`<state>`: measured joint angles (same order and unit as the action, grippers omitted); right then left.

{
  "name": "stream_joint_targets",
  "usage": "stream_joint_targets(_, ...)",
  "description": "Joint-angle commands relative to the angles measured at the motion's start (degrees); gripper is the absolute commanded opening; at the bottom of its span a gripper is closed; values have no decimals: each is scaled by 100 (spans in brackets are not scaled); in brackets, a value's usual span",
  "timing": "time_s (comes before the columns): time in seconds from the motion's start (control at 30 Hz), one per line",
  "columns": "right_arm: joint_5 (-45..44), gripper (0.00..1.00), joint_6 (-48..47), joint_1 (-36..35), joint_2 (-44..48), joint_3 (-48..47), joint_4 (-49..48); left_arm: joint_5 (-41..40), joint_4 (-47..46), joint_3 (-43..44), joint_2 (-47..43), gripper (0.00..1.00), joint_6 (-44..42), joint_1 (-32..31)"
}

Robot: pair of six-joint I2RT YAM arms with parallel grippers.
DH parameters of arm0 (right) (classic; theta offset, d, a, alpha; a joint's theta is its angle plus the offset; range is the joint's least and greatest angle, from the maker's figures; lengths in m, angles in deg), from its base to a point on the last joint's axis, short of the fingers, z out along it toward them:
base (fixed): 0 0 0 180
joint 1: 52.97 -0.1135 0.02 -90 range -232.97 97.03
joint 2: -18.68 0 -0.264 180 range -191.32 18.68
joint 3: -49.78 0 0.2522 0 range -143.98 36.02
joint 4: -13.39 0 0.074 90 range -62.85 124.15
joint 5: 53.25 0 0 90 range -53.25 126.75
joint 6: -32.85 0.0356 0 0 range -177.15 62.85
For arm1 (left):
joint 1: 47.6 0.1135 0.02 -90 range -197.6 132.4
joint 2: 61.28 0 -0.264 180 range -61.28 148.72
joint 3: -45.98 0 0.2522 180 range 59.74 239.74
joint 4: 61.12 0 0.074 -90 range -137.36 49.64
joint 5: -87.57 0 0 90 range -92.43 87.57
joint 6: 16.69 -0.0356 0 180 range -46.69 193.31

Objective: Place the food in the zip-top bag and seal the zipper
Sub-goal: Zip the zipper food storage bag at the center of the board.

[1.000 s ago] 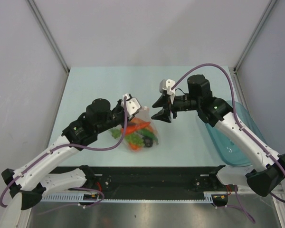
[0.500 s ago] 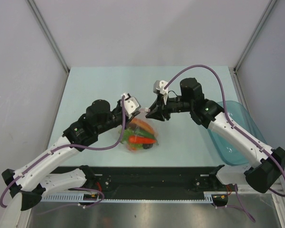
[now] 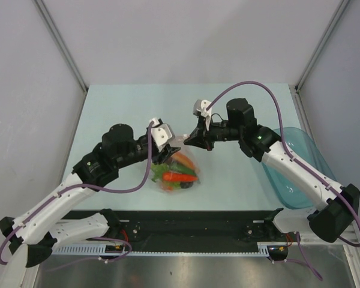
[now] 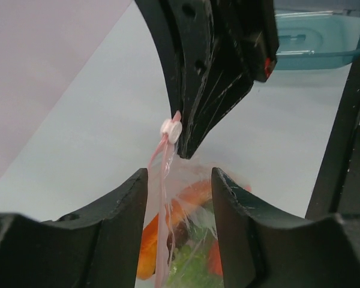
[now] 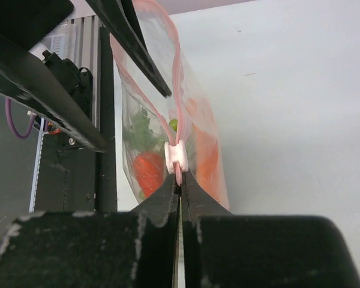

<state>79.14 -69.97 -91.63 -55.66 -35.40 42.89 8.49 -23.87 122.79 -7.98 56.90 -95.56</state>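
The zipper's slider end is beyond my left gripper's fingers, so they would miss it if they closed now. My left gripper will move toward the white slider before it closes.
The clear zip-top bag (image 3: 179, 168) hangs just above the table between my two grippers, with the food (image 3: 180, 176) inside: orange, red and green pieces (image 4: 189, 201). My right gripper (image 5: 180, 180) is shut on the end of the pink zipper (image 5: 180, 108), just below its white slider (image 5: 178, 157). My left gripper (image 4: 180, 174) stands open. The pink zipper (image 4: 162, 165) runs between its fingers without being clamped. In the top view the left gripper (image 3: 167, 144) and right gripper (image 3: 189, 140) are close together at the bag's mouth. The mouth is still parted beyond the slider.
A teal translucent bowl (image 3: 297, 174) sits at the table's right edge, under my right arm, and shows far off in the left wrist view (image 4: 315, 42). The black rail (image 3: 180, 225) runs along the near edge.
My right gripper moved left to the bag's mouth and shut on the zipper's end. My left gripper opened and let go of the strip, pulling slightly back to the left.
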Motion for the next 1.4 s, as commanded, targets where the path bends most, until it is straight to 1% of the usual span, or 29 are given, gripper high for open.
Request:
stream_joint_targets(0.0,-91,0,-229,-28,271,-21,-204,551,191,699,206,52,-196,24)
stream_joint_targets(0.07,-99,0,-387,-46,306,-21,-116,630,261,788,312,53,-205,24)
stream_joint_targets(0.23,-126,0,-581,-72,386,-21,-46,1148,375,1016,680,55,-311,24)
stream_joint_targets(0.4,-91,0,-731,-116,438,-4,60,1193,385,1201,919,55,-319,24)
stream_joint_targets(0.5,-91,0,-801,-125,465,23,86,1158,288,1192,945,51,-328,24)
stream_joint_targets(0.63,-91,0,-898,-125,535,102,104,1009,174,1157,919,50,-363,33)
stream_joint_targets(0.73,-73,0,-942,-134,596,163,95,1044,165,1148,875,50,-451,120)
stream_joint_targets(0.8,-73,0,-959,-134,614,207,78,1140,209,1201,919,49,-556,182)
stream_joint_targets(0.9,-73,0,-986,-151,632,225,60,1429,516,1376,1068,49,-715,217)
stream_joint_targets(1.03,-55,0,-1021,-151,667,251,51,1694,613,1465,1183,50,-750,217)
stream_joint_targets(1.13,-82,0,-1082,-169,693,277,60,1887,718,1509,1297,47,-715,217)
stream_joint_targets(1.23,-117,0,-1074,-169,720,286,34,2054,894,1570,1359,39,-759,217)
stream_joint_targets(1.27,-126,0,-1065,-169,728,286,25,2037,921,1570,1393,33,-776,217)
stream_joint_targets(1.37,-187,0,-1038,-169,746,295,51,1906,921,1527,1359,22,-742,235)
